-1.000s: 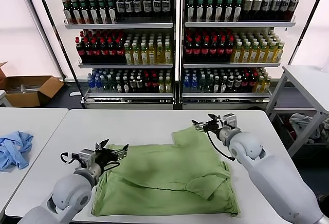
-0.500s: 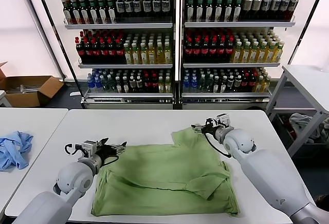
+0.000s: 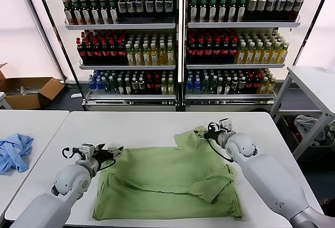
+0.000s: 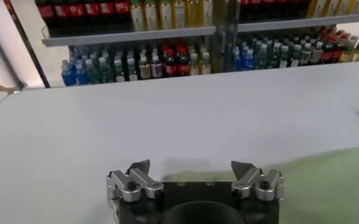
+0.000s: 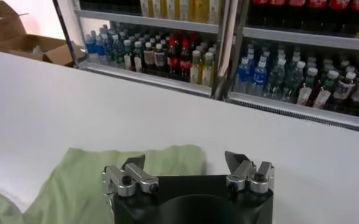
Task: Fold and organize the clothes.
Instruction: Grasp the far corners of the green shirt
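Observation:
My left gripper will take hold of the light green T-shirt next. It will grab it by its loose corner to fold it over on itself.
The light green T-shirt lies partly folded on the white table, and no print shows. My left gripper is open and empty, low over the table at the shirt's far-left corner. In the left wrist view the green cloth lies just below and beside the jaws. My right gripper is open and empty at the shirt's far sleeve. In the right wrist view the sleeve lies under the jaws.
A light blue garment lies on the separate table to the left. Shelves of bottles stand behind the table. A cardboard box sits on the floor at the far left. Another table stands at the right.
My left gripper has drawn slightly left toward the shirt's corner. My right gripper has shifted a little left and lower onto the sleeve. The shirt has stayed put.

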You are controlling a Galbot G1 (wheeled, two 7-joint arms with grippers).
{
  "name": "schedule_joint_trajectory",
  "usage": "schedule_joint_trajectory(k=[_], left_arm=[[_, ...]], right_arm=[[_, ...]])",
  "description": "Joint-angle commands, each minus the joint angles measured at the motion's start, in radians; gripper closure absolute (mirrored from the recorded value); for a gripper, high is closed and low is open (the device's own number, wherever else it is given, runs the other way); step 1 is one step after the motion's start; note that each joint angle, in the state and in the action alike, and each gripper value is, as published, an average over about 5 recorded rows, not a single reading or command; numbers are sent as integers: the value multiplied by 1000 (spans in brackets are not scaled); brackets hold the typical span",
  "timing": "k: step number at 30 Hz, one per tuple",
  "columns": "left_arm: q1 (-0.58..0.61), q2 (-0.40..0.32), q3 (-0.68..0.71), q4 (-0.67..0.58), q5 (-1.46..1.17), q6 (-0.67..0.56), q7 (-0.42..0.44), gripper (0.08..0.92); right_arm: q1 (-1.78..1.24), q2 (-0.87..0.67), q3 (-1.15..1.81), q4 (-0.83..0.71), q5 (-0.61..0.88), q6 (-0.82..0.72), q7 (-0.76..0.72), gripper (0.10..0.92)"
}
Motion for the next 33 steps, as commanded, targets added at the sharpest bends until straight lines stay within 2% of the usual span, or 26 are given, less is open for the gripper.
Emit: schedule_joint_trajectory(k=[1, 13, 17, 21, 33], left_arm=[[57, 4, -34, -8, -7, 2, 4, 177], [53, -11, -26, -3, -30, 2, 38, 183], [54, -12, -24, -4, -30, 1, 46, 276], [59, -12, -24, -7, -29, 1, 60, 406], [63, -7, -20, -37, -2, -10, 99, 753]], right_arm=[[0, 6, 5, -10, -5, -2, -2, 203], [-40, 39, 53, -36, -29, -1, -16, 203], [-56, 53, 58, -48, -49, 0, -32, 219], [-59, 57, 51, -49, -59, 0, -44, 304], [-62, 29, 26, -11, -83, 1, -54, 650]])
